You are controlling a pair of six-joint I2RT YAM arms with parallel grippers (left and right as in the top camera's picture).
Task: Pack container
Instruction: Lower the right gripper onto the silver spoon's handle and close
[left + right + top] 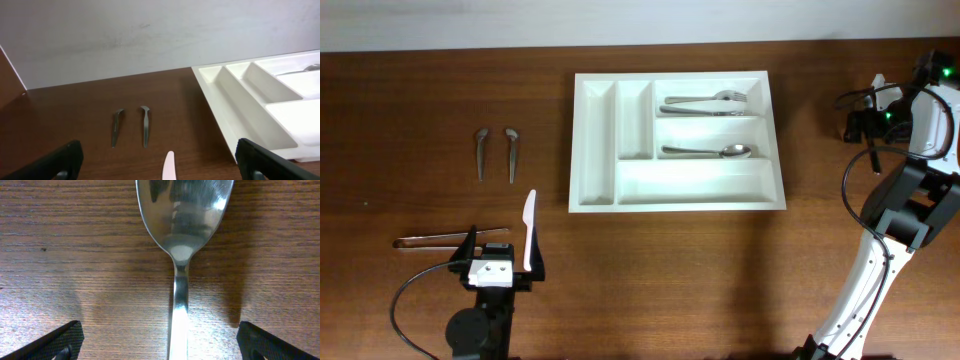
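The robot's right gripper will next grab the metal spoon [710, 151] across its handle near the spoon's bowl, which leaves the bowl free, to lay the spoon lengthwise in the spoon section of the container.
The container [595, 135] is a white five-compartment tray at the table's middle; it also shows in the left wrist view [235, 95]. It holds forks [705, 100] in the top long compartment and a spoon [710, 151] in the middle one. My left gripper [502, 254] is open at the front left, with a white plastic knife [528, 228] by its right finger; in the left wrist view the knife tip [169, 169] lies between the open jaws [157, 157]. My right gripper [862, 120] is open, low over a metal spoon [182, 215] lying between its jaws [160, 341].
Two small metal pieces [481, 152] [511, 153] lie left of the tray, also seen in the left wrist view [116, 127] [145, 125]. Metal tongs [445, 239] lie beside my left gripper. A pale wall runs behind the table's far edge.
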